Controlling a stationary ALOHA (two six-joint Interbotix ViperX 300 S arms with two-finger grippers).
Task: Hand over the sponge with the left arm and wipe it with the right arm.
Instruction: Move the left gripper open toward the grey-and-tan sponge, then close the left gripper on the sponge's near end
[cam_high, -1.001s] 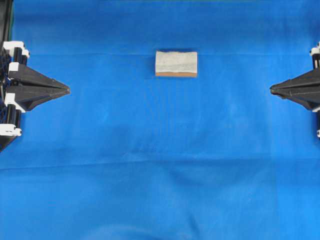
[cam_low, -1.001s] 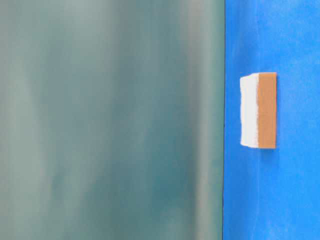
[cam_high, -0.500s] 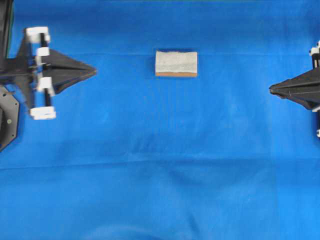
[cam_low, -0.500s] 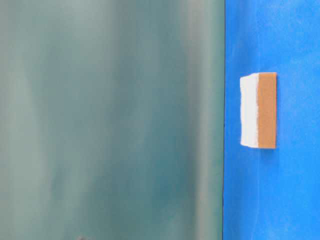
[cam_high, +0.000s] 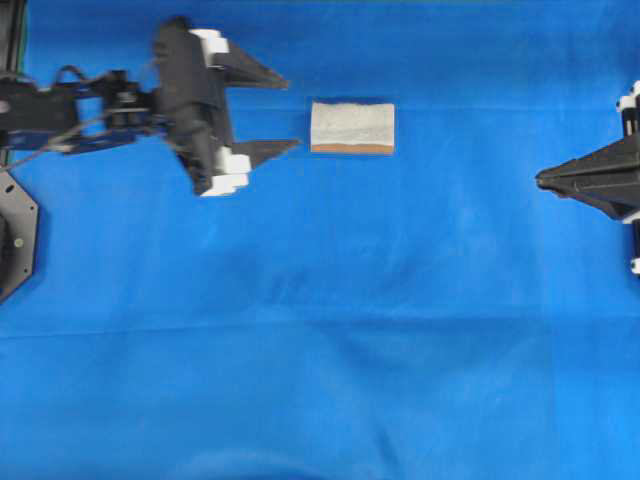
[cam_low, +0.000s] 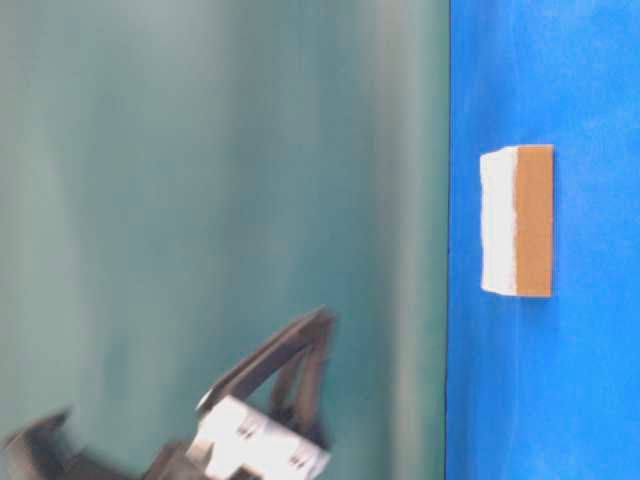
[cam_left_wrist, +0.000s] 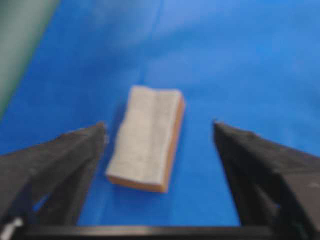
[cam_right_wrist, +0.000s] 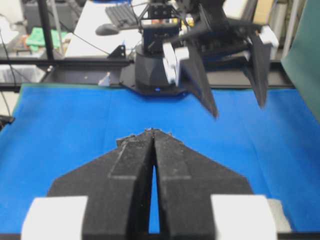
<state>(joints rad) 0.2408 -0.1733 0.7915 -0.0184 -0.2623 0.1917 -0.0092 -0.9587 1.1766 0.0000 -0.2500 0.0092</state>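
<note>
Next, my left gripper picks up the sponge across its narrow end (cam_high: 324, 127) to hand it over, since the sponge's long side (cam_high: 353, 124) is wider than my open fingers.
The sponge (cam_high: 352, 126) lies flat on the blue cloth, pale grey face up with a thin orange-brown layer beneath; it also shows in the table-level view as the sponge (cam_low: 516, 220). My left gripper (cam_high: 292, 113) hangs just left of it, open wide, its fingertips a short way from the sponge's left end and touching nothing. In the left wrist view the sponge (cam_left_wrist: 147, 137) sits between and ahead of the left gripper (cam_left_wrist: 159, 125), nearer the left finger. My right gripper (cam_high: 540, 179) rests at the right edge, shut and empty. The right wrist view shows the right gripper (cam_right_wrist: 152, 131) closed, with the left gripper (cam_right_wrist: 238, 111) facing it.
Blue cloth (cam_high: 330, 330) covers the whole table. A teal-green backdrop (cam_low: 220, 200) fills most of the table-level view. A black arm base (cam_high: 12, 240) sits at the left edge. Beyond the table's far end stand a black frame and a desk with a keyboard (cam_right_wrist: 122, 15).
The left arm swung from the left edge rightwards and up towards the sponge, and its jaws went from shut to wide open. The right gripper and the sponge stayed put.
</note>
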